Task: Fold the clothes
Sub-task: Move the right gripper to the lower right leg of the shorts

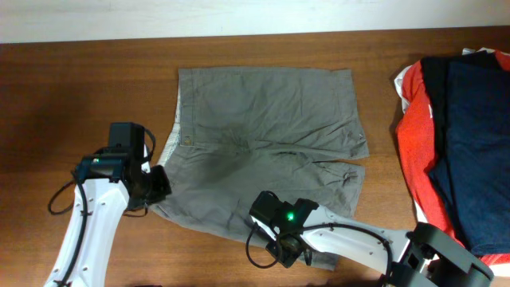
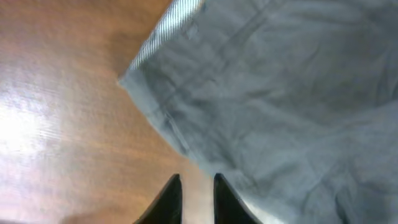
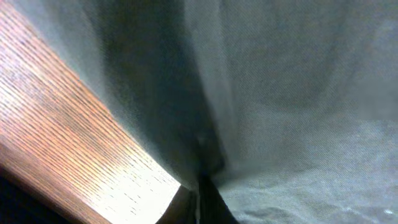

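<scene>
The near waistband corner (image 1: 160, 208) is the part by which my left gripper should grab the shorts (image 1: 263, 119) next, so that it can fold the shorts' near side over.
The grey-olive shorts (image 1: 263, 119) lie spread on the wooden table (image 1: 80, 96), pale waistband at the left and legs to the right. My left gripper (image 1: 159, 185) is raised above the shorts' near-left waistband corner. In the left wrist view its fingers (image 2: 196, 182) stand narrowly open, bare wood between them and the shorts (image 2: 280, 93) edge at the right finger. My right gripper (image 1: 288, 253) is at the shorts' near edge. In the right wrist view it (image 3: 200, 186) is shut on a fold of the shorts (image 3: 298, 93), and the cloth rises from the pinch.
A pile of red, black and navy garments (image 1: 462, 135) covers the table's right end. The table's near edge (image 3: 37, 186) runs close beside my right gripper. Bare wood lies left of the shorts (image 2: 56, 124).
</scene>
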Robot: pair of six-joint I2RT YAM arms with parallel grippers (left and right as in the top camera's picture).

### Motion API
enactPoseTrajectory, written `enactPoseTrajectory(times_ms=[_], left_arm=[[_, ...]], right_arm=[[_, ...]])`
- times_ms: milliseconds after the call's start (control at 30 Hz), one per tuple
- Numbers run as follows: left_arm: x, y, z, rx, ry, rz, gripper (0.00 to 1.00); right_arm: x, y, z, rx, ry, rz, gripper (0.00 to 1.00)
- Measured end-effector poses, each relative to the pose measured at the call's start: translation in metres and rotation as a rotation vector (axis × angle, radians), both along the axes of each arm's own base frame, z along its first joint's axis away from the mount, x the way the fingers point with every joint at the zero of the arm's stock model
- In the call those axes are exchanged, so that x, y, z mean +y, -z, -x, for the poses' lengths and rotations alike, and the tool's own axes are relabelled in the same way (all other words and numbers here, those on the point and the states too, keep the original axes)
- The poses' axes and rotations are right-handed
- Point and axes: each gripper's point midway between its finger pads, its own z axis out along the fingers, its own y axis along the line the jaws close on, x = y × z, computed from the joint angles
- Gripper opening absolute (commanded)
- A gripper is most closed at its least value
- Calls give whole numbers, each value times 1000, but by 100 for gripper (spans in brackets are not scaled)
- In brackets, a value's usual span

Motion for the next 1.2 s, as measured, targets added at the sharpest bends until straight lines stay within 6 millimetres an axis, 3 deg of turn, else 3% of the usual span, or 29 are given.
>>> enactPoseTrajectory(times_ms=[133, 333, 433, 500, 600, 800, 867, 900, 933, 967, 1000, 1133, 1200], left_arm=[[5, 13, 22, 86, -59, 15, 52], [5, 81, 21, 15, -239, 40, 50], [6, 91, 6, -20, -266, 46, 26], [6, 104, -2, -15, -275, 47, 25], [5, 106, -3, 1, -275, 53, 43], [5, 107, 13, 80, -275, 42, 44], [6, 107, 16, 93, -273, 32, 30], [6, 108, 16, 93, -270, 30, 31], [6, 108, 16, 92, -266, 34, 43], [5, 108, 16, 93, -265, 35, 19], [7, 108, 17, 94, -264, 28, 1], [3, 106, 15, 94, -258, 47, 1], [4, 102, 28, 169, -247, 29, 1]], right_arm=[[0, 0, 0, -1, 0, 0, 4], [1, 0, 0, 2, 1, -4, 4], [1, 0, 0, 4, 1, -6, 4], [1, 0, 0, 4, 1, -6, 4], [1, 0, 1, 4, 1, -6, 4], [1, 0, 1, 4, 1, -6, 4], [1, 0, 0, 4, 2, -6, 4], [1, 0, 1, 5, 1, -6, 4], [1, 0, 1, 5, 1, -6, 4], [1, 0, 0, 4, 1, -6, 4], [1, 0, 1, 5, 1, -6, 4], [-1, 0, 2, 12, 1, 2, 4], [-1, -14, 3, 32, 1, 26, 4]])
